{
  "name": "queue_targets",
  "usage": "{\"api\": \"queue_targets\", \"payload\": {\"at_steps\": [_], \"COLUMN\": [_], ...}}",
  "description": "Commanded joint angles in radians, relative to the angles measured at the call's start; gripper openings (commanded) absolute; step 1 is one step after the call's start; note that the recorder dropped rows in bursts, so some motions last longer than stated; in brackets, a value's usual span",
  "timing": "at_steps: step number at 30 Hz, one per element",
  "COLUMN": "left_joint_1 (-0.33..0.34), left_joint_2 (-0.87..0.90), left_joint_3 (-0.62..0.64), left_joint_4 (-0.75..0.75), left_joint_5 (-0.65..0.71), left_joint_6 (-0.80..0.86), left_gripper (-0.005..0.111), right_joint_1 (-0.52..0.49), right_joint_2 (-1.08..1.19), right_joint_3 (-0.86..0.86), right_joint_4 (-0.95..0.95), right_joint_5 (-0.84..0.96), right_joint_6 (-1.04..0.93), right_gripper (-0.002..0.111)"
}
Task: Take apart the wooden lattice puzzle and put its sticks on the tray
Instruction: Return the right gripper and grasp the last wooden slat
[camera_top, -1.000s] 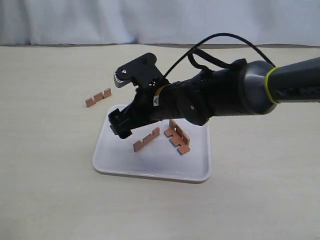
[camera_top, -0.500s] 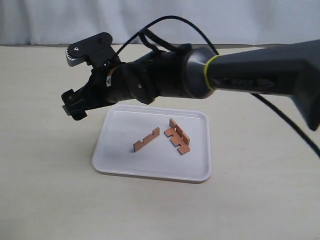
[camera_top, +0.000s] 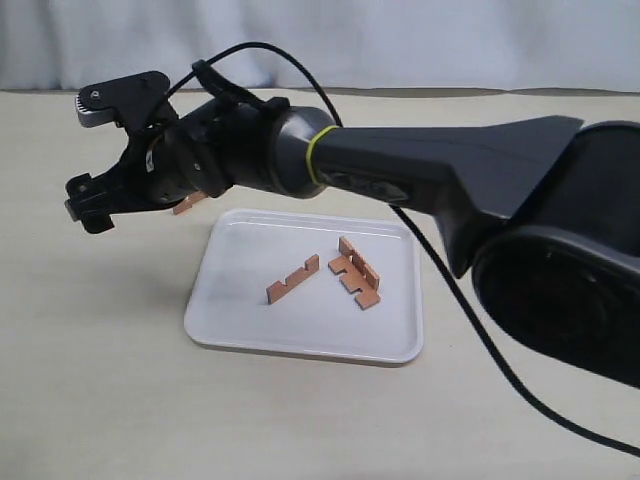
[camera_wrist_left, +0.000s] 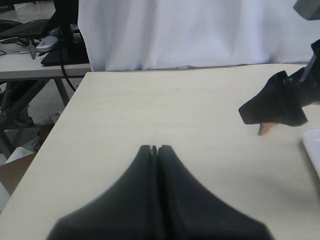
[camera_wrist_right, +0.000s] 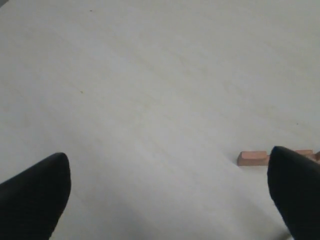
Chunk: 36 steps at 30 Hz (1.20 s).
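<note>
Next, my right gripper grabs the wooden stick by its squared end (camera_top: 179, 209) to put it on the white tray (camera_top: 240, 322).
The white tray (camera_top: 240, 322) holds one notched stick (camera_top: 292, 279) and a small cluster of sticks (camera_top: 356, 273) lying close together; no assembled lattice shows. Another stick (camera_top: 188, 204) lies on the table beyond the tray's far left corner, mostly hidden behind the right arm. My right gripper (camera_top: 88, 203) hangs open and empty above the table, to the left of that stick. In the right wrist view the stick's end (camera_wrist_right: 255, 158) shows just beside one finger (camera_wrist_right: 297, 192). My left gripper (camera_wrist_left: 154, 148) is shut with nothing in it, and it sees the right gripper (camera_wrist_left: 277, 102) above the stick's end (camera_wrist_left: 265, 129).
The right arm (camera_top: 420, 185) stretches across the tray's far edge from the right. A white curtain (camera_top: 400, 40) closes off the back of the beige table. The left wrist view shows the table's edge (camera_wrist_left: 65, 107) with other desks beyond, and a tray corner (camera_wrist_left: 313, 146).
The right gripper has swung leftward from above the tray to beyond its left side, past the loose stick. The sticks on the tray have not moved.
</note>
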<state>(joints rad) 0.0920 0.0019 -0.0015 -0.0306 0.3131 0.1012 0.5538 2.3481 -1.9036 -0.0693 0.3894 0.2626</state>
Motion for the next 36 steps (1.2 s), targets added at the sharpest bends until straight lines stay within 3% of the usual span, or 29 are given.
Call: {"api": "queue_targets", "payload": {"at_steps": [1,5,12,30,33,36], "left_joint_1": [0.001,0.001,0.001,0.001,0.001,0.001], "left_joint_2": [-0.002,-0.002,-0.002,-0.002,-0.002,-0.002], "left_joint_3": [0.001,0.001,0.001,0.001,0.001,0.001], "left_joint_4": [0.000,0.000,0.000,0.000,0.000,0.000], "left_joint_5": [-0.008,-0.008,-0.008,-0.008,-0.008,-0.008], "left_joint_6": [-0.001,-0.001,-0.001,-0.001,-0.001,-0.001], "left_gripper": [0.000,0.000,0.000,0.000,0.000,0.000], "right_joint_1": [0.023,0.053,0.057,0.049,0.049,0.049], "right_joint_2": [0.049,0.080,0.127,0.220,0.220,0.220], "right_joint_3": [-0.086,-0.116,-0.120,-0.121,-0.121,-0.121], "right_joint_4": [-0.348,-0.631,-0.786,-1.053,-1.092,-1.093], "right_joint_5": [0.140,0.237,0.213,0.187,0.187,0.187], "right_joint_6": [0.333,0.627,0.980,1.213,1.239,1.243], "right_gripper": [0.110,0.110,0.110,0.110,0.104,0.092]}}
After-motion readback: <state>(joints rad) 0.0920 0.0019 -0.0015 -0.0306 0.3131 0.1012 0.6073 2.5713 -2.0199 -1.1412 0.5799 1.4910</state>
